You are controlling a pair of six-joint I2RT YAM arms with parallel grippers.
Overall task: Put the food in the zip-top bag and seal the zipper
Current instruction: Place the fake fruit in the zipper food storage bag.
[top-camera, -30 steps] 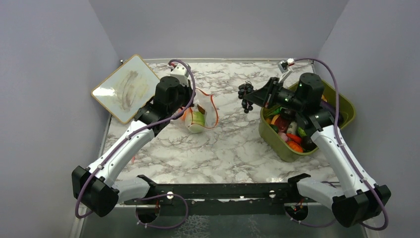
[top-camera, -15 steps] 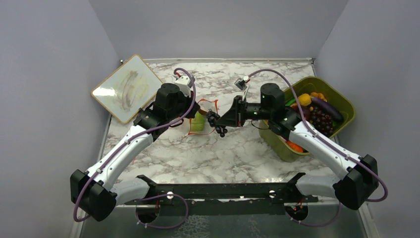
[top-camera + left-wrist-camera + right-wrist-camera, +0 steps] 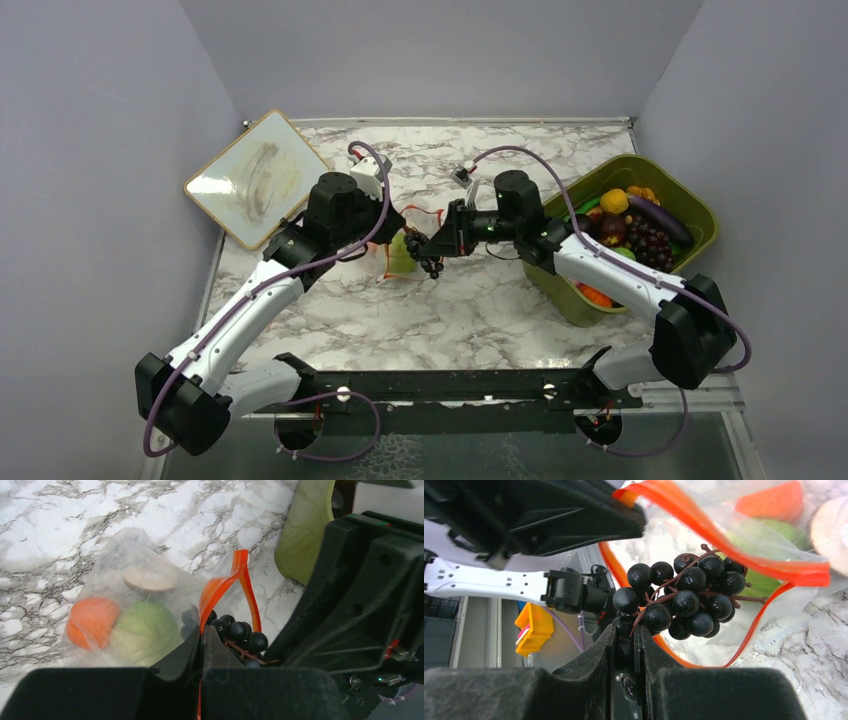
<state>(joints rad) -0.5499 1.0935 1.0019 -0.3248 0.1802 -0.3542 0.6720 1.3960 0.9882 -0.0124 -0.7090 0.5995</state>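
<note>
The robot needs to move the bunch of grapes into the bag before its right gripper lets go of the bunch, because the grapes nearest its fingers hang outside the red-orange zipper.
The clear zip-top bag [image 3: 125, 560] hangs from my left gripper over the marble with its mouth held open. My left gripper [image 3: 201, 636] is shut on one side of the red-orange zipper [image 3: 222, 585]. Inside the bag lie a light-green cabbage ball [image 3: 144, 634], an orange piece [image 3: 91, 621] and a brown round piece [image 3: 149, 579]. My right gripper [image 3: 635, 630] is shut on the stem end of the dark purple grapes [image 3: 689, 602] and holds the bunch at the bag's mouth, inside the zipper [image 3: 724, 540] loop. In the top view the grapes [image 3: 428, 258] hang between both grippers.
An olive-green bin [image 3: 702, 213] with several more toy fruits and vegetables stands at the right. A framed whiteboard [image 3: 255, 180] lies at the back left. The right arm's black wrist fills the right side of the left wrist view.
My right arm has swung left from the bin, carrying the grapes to the bag's mouth. The left gripper has kept hold of the zipper and shifted only slightly.
</note>
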